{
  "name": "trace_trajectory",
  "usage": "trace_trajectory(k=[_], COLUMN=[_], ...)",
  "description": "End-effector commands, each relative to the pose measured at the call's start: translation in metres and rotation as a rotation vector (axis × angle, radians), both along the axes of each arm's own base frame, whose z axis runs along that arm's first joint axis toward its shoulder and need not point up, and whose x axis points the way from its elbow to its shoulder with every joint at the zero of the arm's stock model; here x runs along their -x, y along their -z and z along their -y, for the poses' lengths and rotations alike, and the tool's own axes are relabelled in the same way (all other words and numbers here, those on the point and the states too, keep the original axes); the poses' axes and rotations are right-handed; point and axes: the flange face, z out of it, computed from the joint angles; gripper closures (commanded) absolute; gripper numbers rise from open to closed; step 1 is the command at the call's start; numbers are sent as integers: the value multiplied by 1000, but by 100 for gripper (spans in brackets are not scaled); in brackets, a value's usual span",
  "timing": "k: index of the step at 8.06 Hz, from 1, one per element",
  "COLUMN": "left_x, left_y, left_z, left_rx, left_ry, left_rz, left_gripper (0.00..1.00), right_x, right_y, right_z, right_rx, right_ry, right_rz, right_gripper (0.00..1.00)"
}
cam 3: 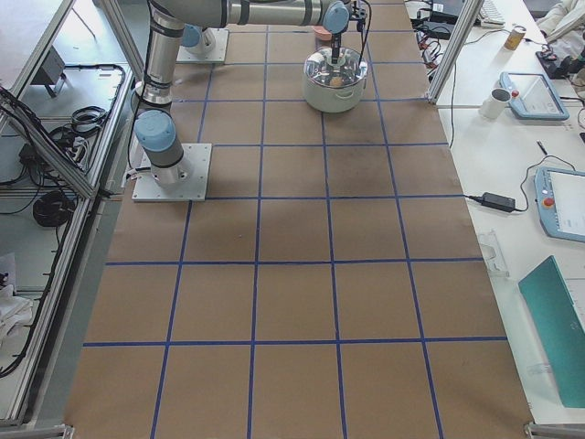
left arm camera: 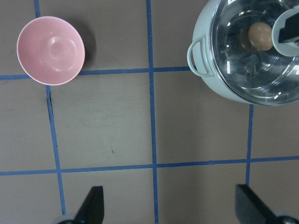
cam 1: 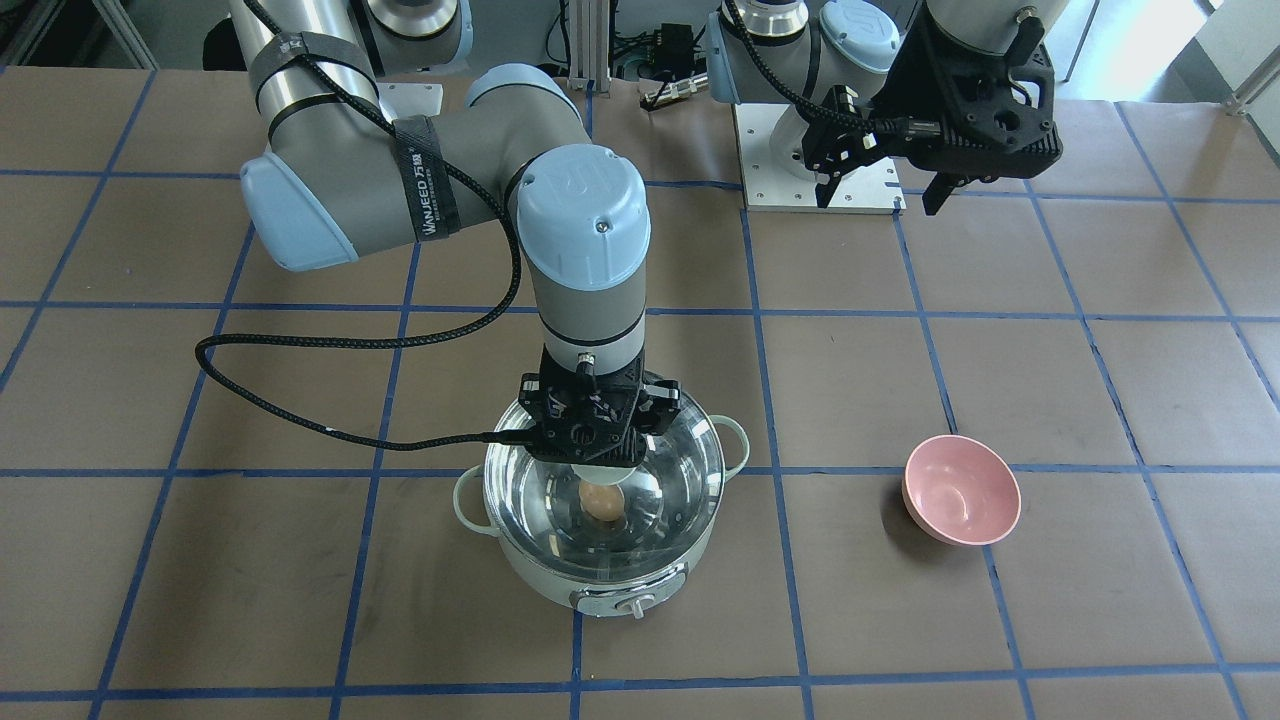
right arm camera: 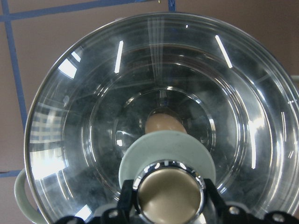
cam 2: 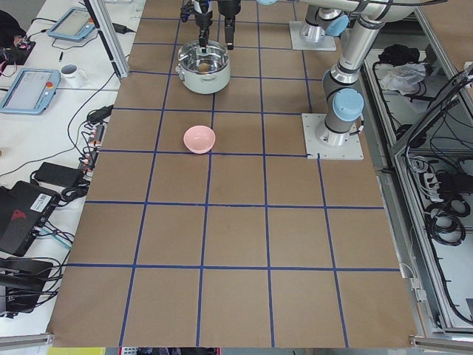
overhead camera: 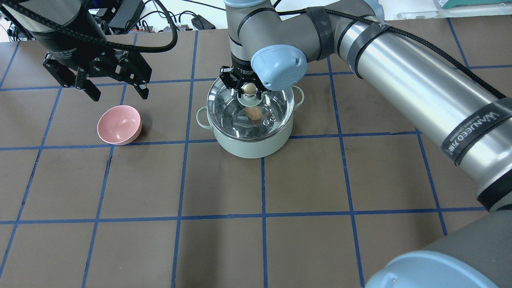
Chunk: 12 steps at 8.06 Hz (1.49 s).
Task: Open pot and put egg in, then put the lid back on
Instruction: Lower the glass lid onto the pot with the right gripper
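The glass lid's edge (cam 1: 720,486) lies flat along the pot's rim (cam 1: 540,568) and the lid would settle in its place, so it is time for my right gripper to open.
The mint-green pot (cam 1: 600,585) stands on the table, also in the overhead view (overhead camera: 252,146). The glass lid (cam 1: 680,470) covers its mouth; I cannot tell whether it rests fully on the rim. The tan egg (cam 1: 601,500) lies inside on the steel bottom, seen through the glass (right arm camera: 161,123) and in the left wrist view (left arm camera: 259,35). My right gripper (overhead camera: 250,90) is straight above the pot, shut on the lid's beige-capped knob (right arm camera: 168,196). My left gripper (overhead camera: 120,95) is open and empty, raised above the table just behind the pink bowl.
A pink bowl (overhead camera: 119,125) with nothing in it stands on the table to the pot's left in the overhead view, about one grid square away. The right arm's black cable (cam 1: 300,350) hangs in a loop over the table beside the pot. The brown table has blue tape lines.
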Motion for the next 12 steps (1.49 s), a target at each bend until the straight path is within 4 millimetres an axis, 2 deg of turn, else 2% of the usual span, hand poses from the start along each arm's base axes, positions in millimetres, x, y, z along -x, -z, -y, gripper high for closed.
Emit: trace_trajectory(k=[1,3,4,5,6,7,10,11,12], left_x=[1,0,0,-3,-3,-3,-4,-4,-4], left_y=[-2,-3,-4,-4,-4,-3,-3,-3,-2], left_z=[2,4,4,4,4,4,4,4,4], left_rx=[19,42,43,46,47,46,46,44,44], left_ry=[1,1,1,0,2,2,1,1,1], left_rz=[4,7,9,42,50,50,49,50,50], left_gripper=[0,0,0,0,0,0,0,0,0], right_x=[0,0,0,-1,0,1,17,35,74], right_y=[7,7,7,5,3,-5,-45,-64,-86], right_z=[-1,-2,-2,-2,-2,-4,-18,-20,-16], right_rx=[-14,-17,-16,-10,-7,2,9,15,4], right_ry=[-1,-2,-8,-29,-50,-63,-66,-96,-58], right_rz=[2,4,4,7,6,9,11,1,-2], right_gripper=[98,98,92,51,1,0,0,0,0])
